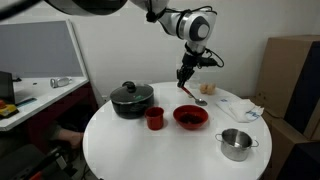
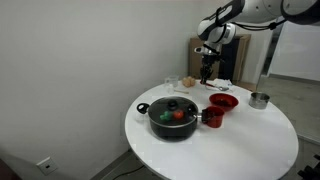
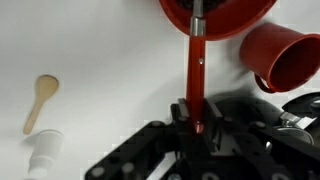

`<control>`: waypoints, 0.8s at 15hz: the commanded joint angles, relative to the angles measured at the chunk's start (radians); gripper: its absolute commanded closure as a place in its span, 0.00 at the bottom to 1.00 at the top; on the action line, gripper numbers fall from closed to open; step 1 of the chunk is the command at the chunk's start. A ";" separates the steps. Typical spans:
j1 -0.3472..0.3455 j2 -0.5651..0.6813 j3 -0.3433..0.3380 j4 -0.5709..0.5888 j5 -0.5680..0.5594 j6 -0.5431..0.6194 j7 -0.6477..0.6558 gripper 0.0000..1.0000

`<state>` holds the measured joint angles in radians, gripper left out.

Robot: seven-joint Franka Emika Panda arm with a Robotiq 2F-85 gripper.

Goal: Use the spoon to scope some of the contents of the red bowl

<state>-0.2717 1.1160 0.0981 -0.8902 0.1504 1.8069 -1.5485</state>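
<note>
The spoon's scoop hangs above the red bowl's far rim, so my gripper lowers the spoon into the bowl next, before it opens.
My gripper (image 3: 196, 115) is shut on the thin red handle of the spoon (image 3: 197, 68). The spoon points down toward the red bowl (image 3: 232, 16), and its far end reaches over the bowl's rim at the top of the wrist view. In both exterior views the gripper (image 1: 185, 74) (image 2: 206, 71) hangs beyond the far side of the red bowl (image 1: 191, 125) (image 2: 224, 102), above the bare table near the eggs, with the spoon (image 1: 186, 91) slanting down from it. The contents (image 1: 190, 114) are dark and indistinct inside the bowl. The scoop is silver.
A red cup (image 1: 155, 118) (image 3: 286, 60) stands beside the bowl. A black lidded pot (image 1: 131, 99) (image 2: 174, 117) and a small steel pot (image 1: 236, 144) (image 2: 260, 99) share the round white table (image 1: 150, 150). A wooden spoon (image 3: 42, 97) and a white bottle (image 3: 42, 155) lie beyond.
</note>
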 commanded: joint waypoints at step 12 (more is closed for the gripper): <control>-0.119 -0.022 0.102 -0.236 0.126 0.108 -0.170 0.53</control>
<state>-0.3770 1.1169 0.1815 -1.0776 0.2648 1.9022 -1.6741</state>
